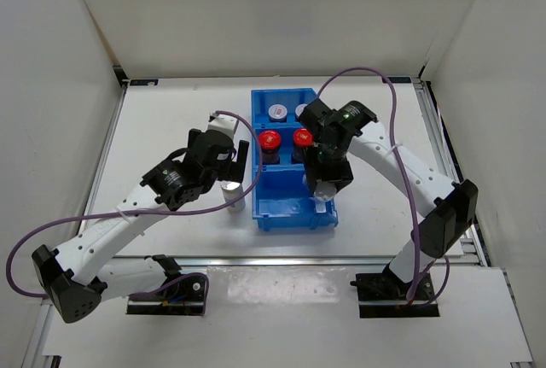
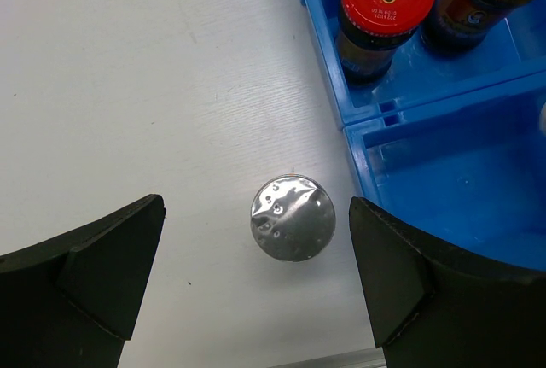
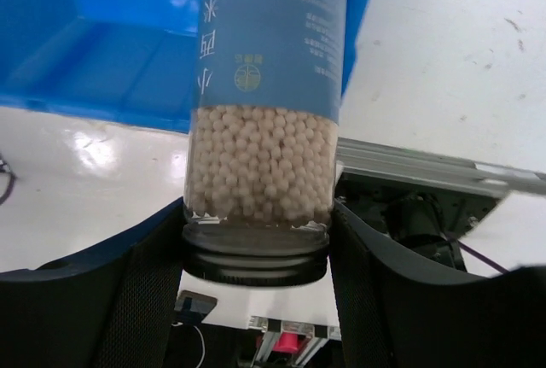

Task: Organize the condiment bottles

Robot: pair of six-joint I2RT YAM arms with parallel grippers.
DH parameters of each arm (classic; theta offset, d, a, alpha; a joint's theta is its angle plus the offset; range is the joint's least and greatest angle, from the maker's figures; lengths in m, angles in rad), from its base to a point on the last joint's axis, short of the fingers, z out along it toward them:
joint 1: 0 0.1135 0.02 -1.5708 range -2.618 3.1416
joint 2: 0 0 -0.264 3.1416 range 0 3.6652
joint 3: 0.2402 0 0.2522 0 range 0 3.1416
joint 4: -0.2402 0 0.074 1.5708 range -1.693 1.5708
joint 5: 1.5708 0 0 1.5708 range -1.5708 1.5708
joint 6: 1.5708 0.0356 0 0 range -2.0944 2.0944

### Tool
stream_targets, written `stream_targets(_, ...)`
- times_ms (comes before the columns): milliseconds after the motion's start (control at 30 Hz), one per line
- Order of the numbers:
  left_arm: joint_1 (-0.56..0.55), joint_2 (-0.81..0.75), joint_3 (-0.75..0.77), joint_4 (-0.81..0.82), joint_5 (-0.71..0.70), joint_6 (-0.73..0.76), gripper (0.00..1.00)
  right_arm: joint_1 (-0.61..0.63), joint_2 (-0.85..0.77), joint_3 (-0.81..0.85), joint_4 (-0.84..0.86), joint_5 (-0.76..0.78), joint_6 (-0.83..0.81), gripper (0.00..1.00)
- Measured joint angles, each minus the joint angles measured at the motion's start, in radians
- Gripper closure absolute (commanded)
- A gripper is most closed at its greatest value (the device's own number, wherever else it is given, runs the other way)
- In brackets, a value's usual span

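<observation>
My right gripper holds the blue-labelled bottle above the bin's sides, so the bottle would drop if I opened now. I should lower the bottle about 6 cm and move it about 2 cm outward, inside the bin, before I let go.
My left gripper (image 1: 235, 169) hangs open above a silver-topped condiment bottle (image 1: 231, 188) that stands on the table just left of the blue bin (image 1: 294, 221). In the left wrist view its shiny top (image 2: 293, 218) lies between the spread fingers (image 2: 111, 265), touching neither. Two red-capped bottles (image 1: 270, 139) (image 1: 303, 138) stand in the middle compartment, and a grey-white cap (image 1: 277, 112) shows in the far one. My right gripper (image 1: 322, 182) is shut on a blue-labelled bottle of pale beads (image 3: 266, 129), held at its silver cap end over the near compartment.
The bin's near wall (image 3: 111, 43) lies nearer to me than the held bottle, and an aluminium rail (image 3: 426, 167) runs along the table's front edge. White walls enclose the table on three sides. Purple cables loop over both arms.
</observation>
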Motion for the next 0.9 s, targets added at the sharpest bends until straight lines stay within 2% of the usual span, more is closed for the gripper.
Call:
stream_targets(233, 0.000, 0.000, 0.000, -0.002, -0.005, 0.000, 0.00, 0.000, -0.011, 0.015, 0.054, -0.050, 0.000, 1.00)
stream_targets(433, 0.000, 0.001, -0.011, 0.000, -0.007, -0.008, 0.00, 0.002, -0.002, 0.014, 0.070, -0.035, -0.010, 1.00)
stream_targets(733, 0.000, 0.023, -0.047, -0.007, -0.006, -0.011, 0.00, 0.002, 0.160, -0.053, 0.100, 0.045, -0.050, 0.99)
stream_targets(767, 0.000, 0.025, -0.047, -0.009, -0.006, -0.012, 0.00, 0.002, 0.171, -0.055, 0.096, 0.047, -0.056, 0.96)
stream_targets(800, 0.000, 0.027, -0.047, -0.008, -0.006, -0.012, 0.00, 0.002, 0.170, -0.056, 0.092, 0.046, -0.058, 0.87)
stream_targets(867, 0.000, 0.031, -0.047, -0.008, -0.006, -0.014, 0.00, 0.002, 0.166, -0.058, 0.100, 0.052, -0.066, 0.76)
stream_targets(900, 0.000, 0.035, -0.047, -0.008, -0.006, -0.015, 0.00, 0.002, 0.166, -0.059, 0.099, 0.053, -0.072, 0.64)
